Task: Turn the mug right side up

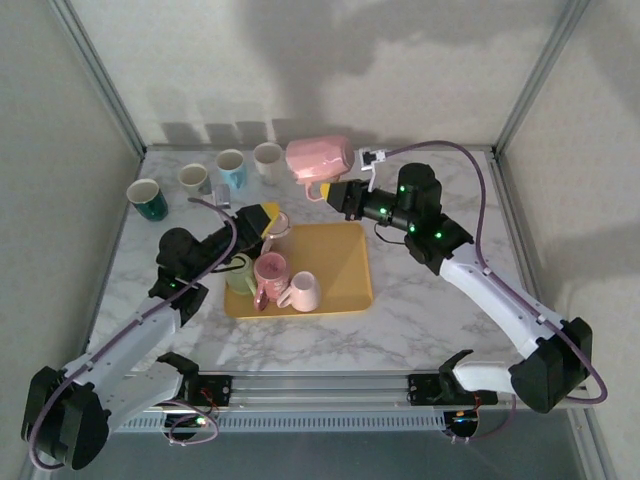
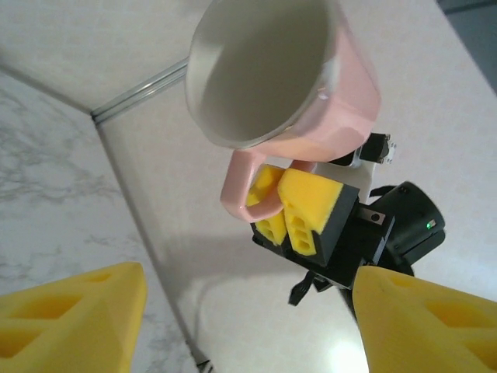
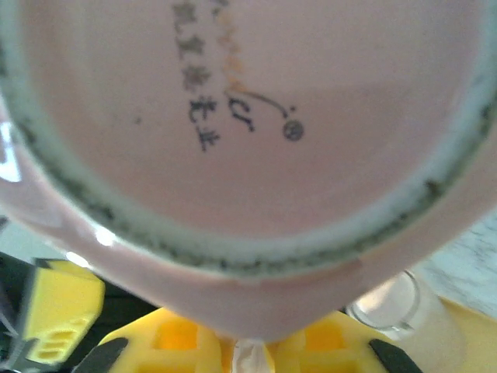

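I will next grab the pink mug with my left gripper by its handle at its rim end (image 1: 307,188) (image 2: 238,185), facing the mug's opening, to set the mug upright.
The pink mug (image 1: 318,157) hangs in the air over the back of the table, lying on its side. My right gripper (image 1: 328,190) is shut on its handle. From the left wrist view I look up into the mug's white inside (image 2: 260,66), with the handle (image 2: 242,194) pinched between the right gripper's yellow pads (image 2: 299,214). The right wrist view has the mug's printed base (image 3: 248,116) close above my right gripper (image 3: 250,353). My left gripper (image 1: 268,222) stands open below the mug at the tray's back left corner, with nothing between its fingers (image 2: 70,318).
A yellow tray (image 1: 345,255) holds a green mug (image 1: 240,272), two pink mugs (image 1: 270,270) (image 1: 302,292) and a clear glass (image 1: 279,232). Several mugs line the back left: dark green (image 1: 148,199), cream (image 1: 194,178), blue (image 1: 231,168), white (image 1: 267,157). Walls enclose the table.
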You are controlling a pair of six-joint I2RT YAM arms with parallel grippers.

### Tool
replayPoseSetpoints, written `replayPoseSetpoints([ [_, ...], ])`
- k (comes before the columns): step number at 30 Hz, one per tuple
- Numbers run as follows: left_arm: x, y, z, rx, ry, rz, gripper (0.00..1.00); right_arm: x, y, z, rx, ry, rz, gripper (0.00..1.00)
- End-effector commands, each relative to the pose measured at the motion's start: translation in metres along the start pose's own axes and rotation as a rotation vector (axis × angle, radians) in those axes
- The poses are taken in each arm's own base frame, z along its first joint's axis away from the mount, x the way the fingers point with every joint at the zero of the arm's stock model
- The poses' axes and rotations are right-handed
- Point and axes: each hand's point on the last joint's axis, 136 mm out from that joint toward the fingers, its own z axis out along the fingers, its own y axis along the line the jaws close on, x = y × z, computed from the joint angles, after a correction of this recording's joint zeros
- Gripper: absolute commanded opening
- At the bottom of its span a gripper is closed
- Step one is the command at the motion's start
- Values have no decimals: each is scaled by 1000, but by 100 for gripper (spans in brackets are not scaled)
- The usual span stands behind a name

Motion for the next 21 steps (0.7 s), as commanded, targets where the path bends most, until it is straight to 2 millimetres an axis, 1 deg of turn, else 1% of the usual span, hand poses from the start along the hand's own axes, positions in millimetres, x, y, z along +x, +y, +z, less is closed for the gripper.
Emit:
replayPoseSetpoints([
  [1,-9,-29,8,106,-33,-53,71,-43,43,-7,-186,-154,-25,0],
  [4,-8,-28,10,134,-54,-116,72,-45,48,-7,-223,-169,5,0],
  [9,-9,-42,15,220,-73,-165,72,-45,48,-5,-255,-179,58,0],
  [12,-10,-47,19,228,-89,-155,72,-44,49,-5,-268,-182,83,0],
  [16,-10,-47,23,216,-98,-144,71,-42,51,-3,-283,-178,105,0],
  [21,-7,-45,32,207,-93,-139,66,-38,53,1,-306,-175,133,0],
])
